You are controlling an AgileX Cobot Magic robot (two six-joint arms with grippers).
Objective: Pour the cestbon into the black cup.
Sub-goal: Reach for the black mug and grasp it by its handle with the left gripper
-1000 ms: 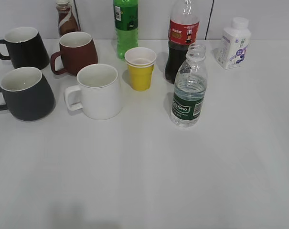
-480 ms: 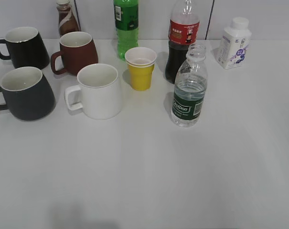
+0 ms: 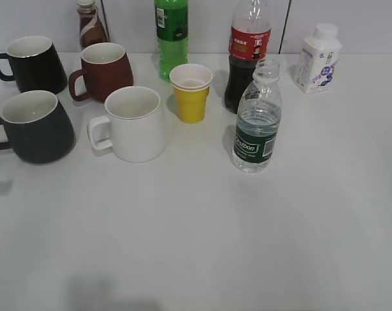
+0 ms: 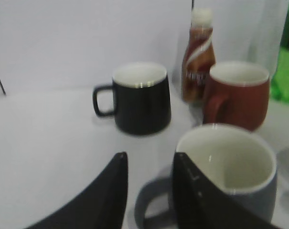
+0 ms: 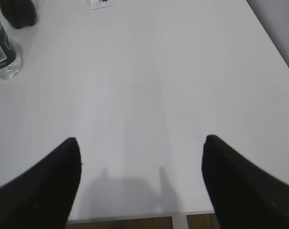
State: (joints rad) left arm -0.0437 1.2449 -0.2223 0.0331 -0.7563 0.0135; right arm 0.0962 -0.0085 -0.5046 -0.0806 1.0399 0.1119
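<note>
I should grab the cup by the handle with my left gripper next, because the black cup's round body (image 3: 41,135) is wide and its handle is slim.
The cestbon (image 3: 255,123) stands upright and uncapped right of the table's middle, partly full; its base also shows in the right wrist view (image 5: 2,52). The black cup (image 3: 37,129), charcoal grey with a white inside, sits at the left with its handle pointing left. No gripper shows in the exterior view. In the left wrist view my left gripper (image 4: 150,160) is open, its fingers on either side of the cup's handle (image 4: 146,210), the right finger in front of the cup's body (image 4: 230,162). My right gripper (image 5: 142,140) is wide open and empty over bare table near the front edge.
Behind the cup stand a glossy black mug (image 3: 34,65), a reddish-brown mug (image 3: 105,71) and a brown bottle (image 3: 91,26). A white mug (image 3: 134,123), a yellow cup (image 3: 191,92), a green soda bottle (image 3: 171,35), a cola bottle (image 3: 247,55) and a white bottle (image 3: 317,58) stand nearby.
No object has moved. A faint shadow has appeared on the table at the left edge of the exterior view, beside the black cup.
</note>
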